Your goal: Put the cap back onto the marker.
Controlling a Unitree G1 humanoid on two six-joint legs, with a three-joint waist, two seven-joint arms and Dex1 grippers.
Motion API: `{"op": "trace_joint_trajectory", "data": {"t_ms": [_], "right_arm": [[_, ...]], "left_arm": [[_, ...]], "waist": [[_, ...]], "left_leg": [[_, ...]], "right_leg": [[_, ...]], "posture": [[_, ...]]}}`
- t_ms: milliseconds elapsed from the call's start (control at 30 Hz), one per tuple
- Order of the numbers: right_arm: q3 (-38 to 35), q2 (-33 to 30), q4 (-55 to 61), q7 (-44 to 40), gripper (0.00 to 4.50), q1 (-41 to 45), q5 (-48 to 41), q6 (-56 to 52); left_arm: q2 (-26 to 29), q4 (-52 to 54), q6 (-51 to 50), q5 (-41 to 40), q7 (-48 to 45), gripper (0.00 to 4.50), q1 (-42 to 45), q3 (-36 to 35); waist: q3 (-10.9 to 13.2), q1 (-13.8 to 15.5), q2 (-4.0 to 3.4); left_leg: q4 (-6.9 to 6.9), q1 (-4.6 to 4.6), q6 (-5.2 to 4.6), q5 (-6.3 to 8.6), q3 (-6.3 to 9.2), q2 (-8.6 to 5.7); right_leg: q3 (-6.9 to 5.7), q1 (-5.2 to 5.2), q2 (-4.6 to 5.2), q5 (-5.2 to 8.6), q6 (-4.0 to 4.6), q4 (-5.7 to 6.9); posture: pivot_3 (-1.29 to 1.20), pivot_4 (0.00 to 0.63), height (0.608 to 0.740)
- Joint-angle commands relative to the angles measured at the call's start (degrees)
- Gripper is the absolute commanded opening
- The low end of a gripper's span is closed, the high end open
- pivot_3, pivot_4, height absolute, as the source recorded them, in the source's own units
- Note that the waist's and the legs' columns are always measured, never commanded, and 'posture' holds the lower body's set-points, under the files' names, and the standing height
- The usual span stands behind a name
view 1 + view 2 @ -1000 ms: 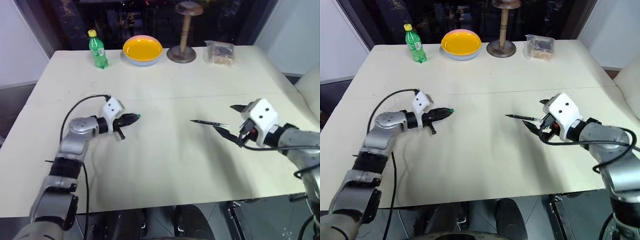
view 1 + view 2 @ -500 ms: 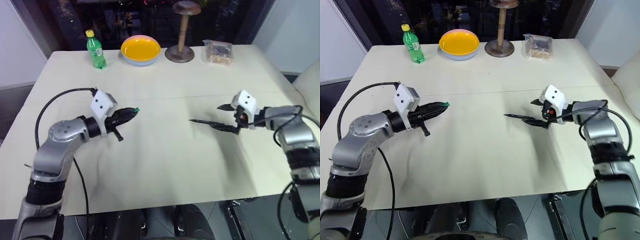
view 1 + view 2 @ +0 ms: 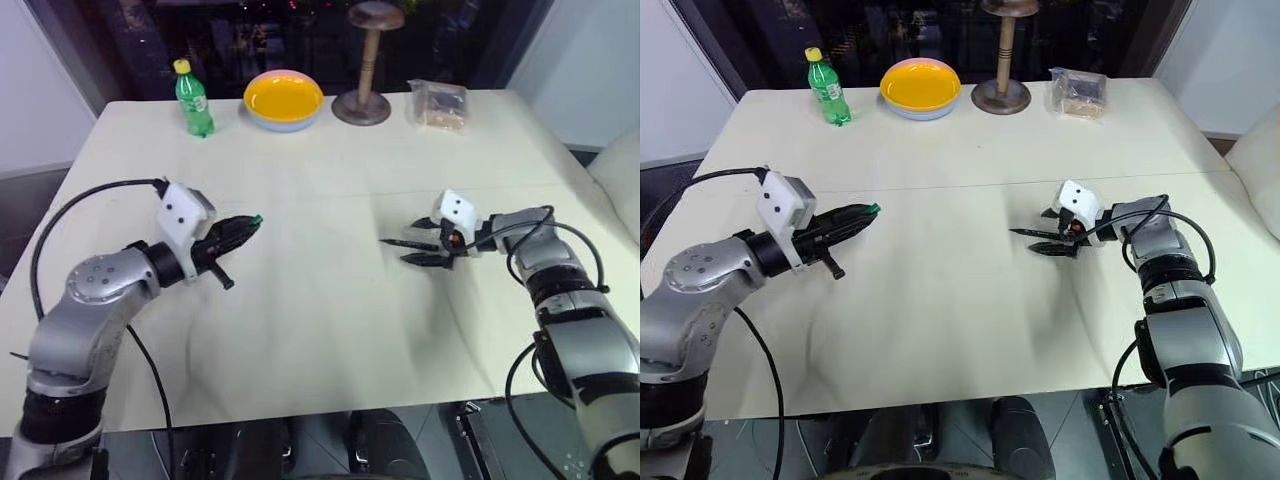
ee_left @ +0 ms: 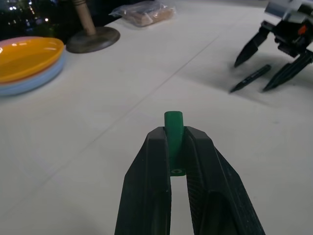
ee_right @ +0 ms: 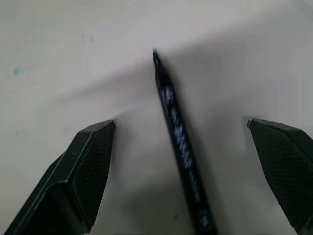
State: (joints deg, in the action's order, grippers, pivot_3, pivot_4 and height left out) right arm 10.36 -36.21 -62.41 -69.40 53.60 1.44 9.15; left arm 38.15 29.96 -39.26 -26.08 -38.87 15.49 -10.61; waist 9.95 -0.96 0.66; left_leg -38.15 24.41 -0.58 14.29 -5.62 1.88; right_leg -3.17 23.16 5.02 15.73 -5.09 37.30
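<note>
The marker's (image 3: 404,243) dark body has my right gripper's fingers low on both sides of it, beside their shadows. My right gripper would hold it by closing now, so it should close.
The cap (image 4: 173,126), a tiny bright green cylinder, is pinched between the tips of my left gripper (image 3: 246,223), which is shut on it and held above the table on the left, pointing right. The marker (image 3: 404,243), a slim dark stick, lies flat on the table right of centre, its tip pointing left. My right gripper (image 3: 1039,232) is open and tilted down over the marker. One finger is on either side of the marker's rear part (image 5: 182,147), and neither touches it.
Along the far edge of the table (image 3: 330,330) stand a green soda bottle (image 3: 195,100), a yellow bowl (image 3: 284,98), a wooden stand (image 3: 364,70) and a clear plastic bag (image 3: 439,104). A black cable loops from my left wrist.
My left gripper has risen and drawn back toward me with the cap in it. My right gripper has moved forward and down until its open fingers straddle the marker, which has not moved.
</note>
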Motion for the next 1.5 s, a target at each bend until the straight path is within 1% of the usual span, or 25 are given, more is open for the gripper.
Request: {"op": "trace_joint_trajectory", "data": {"t_ms": [33,333,400,433,567,600,667,867,1033,1167,1367,1500], "right_arm": [[-1.23,0.40,-2.47,1.53,4.50,1.86,0.89,1.18],[-1.12,0.76,-3.32,-0.34,4.50,0.93,1.99,1.19],[-1.13,0.75,-3.17,-0.54,3.98,0.74,2.20,1.18],[-1.22,0.68,-3.07,-0.73,3.64,0.71,2.22,1.03],[-1.58,0.56,-2.75,-1.64,1.58,0.98,2.20,0.24],[-1.67,0.53,-2.68,-1.79,1.13,1.05,2.19,0.04],[-1.75,0.47,-2.45,-2.04,0.02,1.07,2.25,-0.19],[-1.90,0.35,-0.60,-3.15,0.02,0.59,2.16,-1.09],[-2.14,-0.12,4.46,-3.61,0.02,-0.33,1.74,-1.16],[-2.31,-1.09,15.50,-4.30,0.02,-2.86,0.96,-1.83],[-1.84,-3.44,38.21,-1.21,0.02,-8.40,2.55,-5.26],[-1.61,-4.16,50.08,1.96,0.02,-11.59,3.71,-9.48]], "left_arm": [[1.16,3.00,-0.84,-1.87,0.82,0.06,0.74,-2.06],[1.92,2.89,-1.07,-2.80,1.65,0.06,1.93,-1.58],[1.85,2.71,-1.06,-2.92,1.85,0.00,2.42,-1.41],[1.78,2.77,-1.11,-3.01,1.98,0.00,2.58,-1.32],[1.59,2.34,-0.83,-2.94,2.08,0.00,3.07,-0.96],[1.48,2.34,-0.81,-2.97,2.14,0.00,3.21,-0.93],[1.29,2.39,-0.77,-2.96,2.26,0.00,3.51,-0.76],[0.83,1.83,-0.38,-2.80,2.27,0.00,4.50,0.04],[0.89,-0.56,2.44,-1.81,-0.32,0.00,4.67,2.27],[1.22,-5.26,8.62,0.45,-5.44,0.00,5.83,6.22],[0.67,-18.25,25.78,7.48,-16.36,0.00,10.57,14.20],[-0.38,-28.57,35.76,10.11,-23.27,0.00,14.78,17.09]], "waist": [[0.00,-0.06,0.00],[0.00,-0.04,0.00],[0.00,-0.04,0.00],[0.00,-0.04,0.00],[0.00,0.08,0.00],[0.00,0.08,0.00],[0.00,0.06,0.00],[0.00,0.04,0.00],[0.00,0.04,0.00],[0.03,0.10,-0.05],[0.06,0.20,-0.10],[0.06,0.30,-0.10]], "left_leg": [[0.00,-0.01,0.01,-0.01,0.00,0.00],[0.00,-0.04,0.04,-0.02,0.02,0.00],[0.00,-0.04,0.04,-0.02,0.02,0.00],[0.00,-0.04,0.04,-0.02,0.01,0.00],[-0.01,-0.05,0.05,-0.03,0.02,0.00],[-0.02,-0.05,0.05,-0.03,0.02,-0.01],[-0.02,-0.06,0.05,-0.03,0.02,-0.01],[-0.01,-0.06,0.06,-0.03,0.03,-0.01],[0.00,-0.06,0.06,-0.03,0.03,-0.01],[0.00,-0.04,0.06,-0.03,0.00,-0.01],[0.02,-0.02,0.06,-0.02,-0.05,0.00],[0.02,0.00,0.05,-0.02,-0.08,0.01]], "right_leg": [[0.00,-0.01,0.00,0.00,0.00,0.00],[0.00,-0.05,0.00,0.00,0.01,0.01],[0.00,-0.05,0.00,0.00,0.01,0.01],[0.00,-0.06,0.00,0.00,0.01,0.01],[0.00,-0.07,0.00,-0.01,0.01,0.01],[0.00,-0.08,0.01,-0.01,0.01,0.01],[0.00,-0.09,0.01,-0.01,0.01,0.01],[0.00,-0.09,0.01,-0.01,0.01,0.01],[-0.01,-0.07,0.01,-0.01,0.01,0.01],[0.00,-0.03,0.01,-0.01,0.01,0.01],[-0.01,0.02,0.00,-0.01,0.01,0.02],[-0.02,0.06,0.00,-0.01,0.01,0.02]], "posture": [[0.00,0.150,0.740],[0.00,0.150,0.740],[0.00,0.150,0.740],[0.00,0.150,0.740],[0.00,0.150,0.740],[0.00,0.150,0.740],[0.00,0.150,0.740],[0.00,0.150,0.740],[0.00,0.150,0.740],[0.00,0.150,0.740],[0.00,0.150,0.740],[0.00,0.150,0.740]]}}
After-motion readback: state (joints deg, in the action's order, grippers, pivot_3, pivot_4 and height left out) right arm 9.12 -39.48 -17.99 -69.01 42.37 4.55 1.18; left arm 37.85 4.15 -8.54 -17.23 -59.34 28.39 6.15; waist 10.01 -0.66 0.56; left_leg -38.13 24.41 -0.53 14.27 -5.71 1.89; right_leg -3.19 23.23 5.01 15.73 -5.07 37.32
